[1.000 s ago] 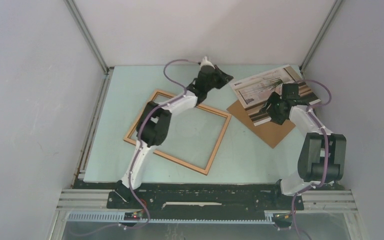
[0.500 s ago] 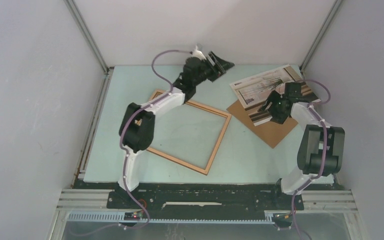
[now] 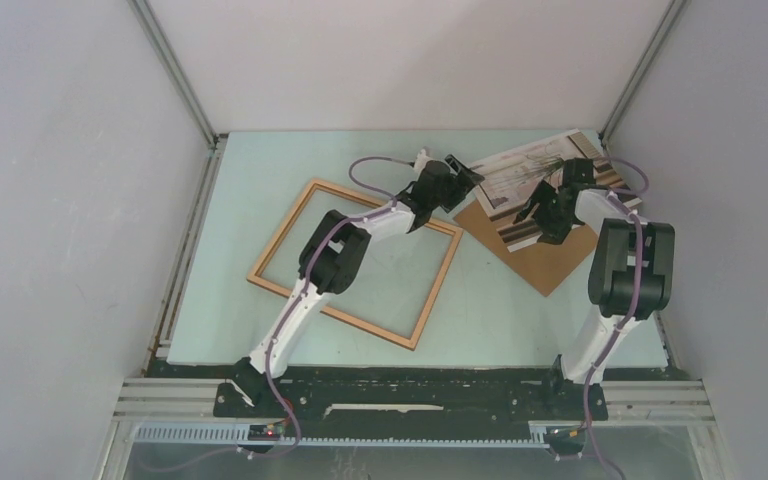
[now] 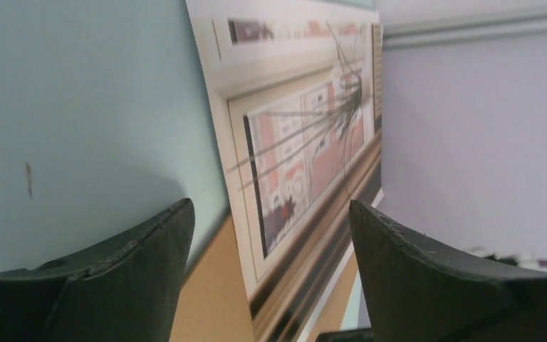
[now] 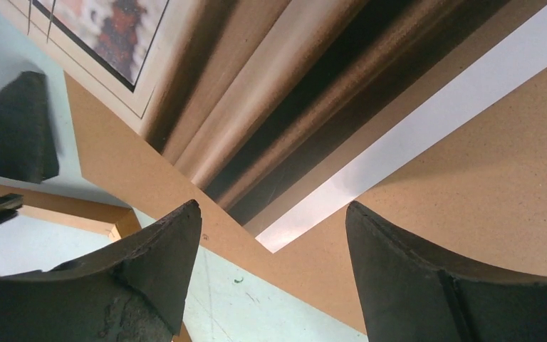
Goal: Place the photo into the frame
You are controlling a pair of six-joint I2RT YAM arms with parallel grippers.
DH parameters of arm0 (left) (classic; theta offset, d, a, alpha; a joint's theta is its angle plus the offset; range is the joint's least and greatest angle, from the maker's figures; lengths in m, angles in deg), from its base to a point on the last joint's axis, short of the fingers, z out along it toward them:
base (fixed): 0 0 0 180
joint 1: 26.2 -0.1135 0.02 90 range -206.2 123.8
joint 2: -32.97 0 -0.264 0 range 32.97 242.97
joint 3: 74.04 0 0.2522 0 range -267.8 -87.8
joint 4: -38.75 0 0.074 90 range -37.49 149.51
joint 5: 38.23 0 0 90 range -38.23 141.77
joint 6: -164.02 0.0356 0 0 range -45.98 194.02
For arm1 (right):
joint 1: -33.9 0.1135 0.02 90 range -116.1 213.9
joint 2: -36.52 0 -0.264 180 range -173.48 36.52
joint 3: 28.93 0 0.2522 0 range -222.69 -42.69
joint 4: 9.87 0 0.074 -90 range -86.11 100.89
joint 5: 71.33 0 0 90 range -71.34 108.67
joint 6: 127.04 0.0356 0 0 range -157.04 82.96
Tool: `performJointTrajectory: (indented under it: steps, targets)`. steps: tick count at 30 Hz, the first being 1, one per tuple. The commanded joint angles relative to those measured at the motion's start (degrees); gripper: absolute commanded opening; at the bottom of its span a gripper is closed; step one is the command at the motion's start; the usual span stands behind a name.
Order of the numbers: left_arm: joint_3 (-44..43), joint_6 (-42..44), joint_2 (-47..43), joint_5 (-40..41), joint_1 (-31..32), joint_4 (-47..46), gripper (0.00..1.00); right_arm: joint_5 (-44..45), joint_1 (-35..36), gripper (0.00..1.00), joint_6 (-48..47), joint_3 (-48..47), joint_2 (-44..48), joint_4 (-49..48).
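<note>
The photo needs to go to the wooden frame, so my left gripper will next grab it by its white-bordered edge [image 3: 483, 188] [image 4: 221, 146] beside the plant-stem tips.
The photo [image 3: 520, 180], a white-bordered print with thin plant lines and brown stripes, lies at the back right, partly over a plain brown backing board [image 3: 545, 268]. The light wooden frame [image 3: 438, 288] lies flat at centre-left with nothing inside it. My left gripper [image 3: 467, 178] is open at the photo's left corner; in the left wrist view its gripper [image 4: 269, 208] straddles the photo [image 4: 306, 142] edge and the board [image 4: 206, 299]. My right gripper [image 3: 542, 215] is open over the photo's near edge; in the right wrist view this gripper [image 5: 272, 214] hangs above the photo [image 5: 271, 107] corner and the board [image 5: 470, 178].
The work area is a pale green mat [image 3: 250, 200] boxed in by grey walls with metal corner posts. A frame corner [image 5: 78, 214] and one left fingertip [image 5: 14, 128] show in the right wrist view. The two grippers sit close together.
The left arm swung from the back wall down and right to the photo's left corner, and its jaws went from shut to open. The right gripper crept slightly farther over the photo.
</note>
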Motion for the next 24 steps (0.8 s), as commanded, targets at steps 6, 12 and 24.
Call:
performJointTrajectory:
  steps: [6, 12, 24]
  targets:
    - [-9.4, -3.5, 2.7, 11.0, -0.2, 5.3, 0.85, 1.8, -0.1, 0.8, -0.4, -3.9, -3.2, 0.5]
    - [-14.3, -6.1, 6.2, 10.1, 0.4, 7.5, 0.85, 2.2, 1.0, 0.79, 0.0, -5.3, -5.9, 1.8]
    - [-25.2, -8.9, 14.8, 2.0, -0.3, 5.3, 0.88, 2.6, 1.8, 0.79, -0.4, -6.0, -6.8, 2.5]
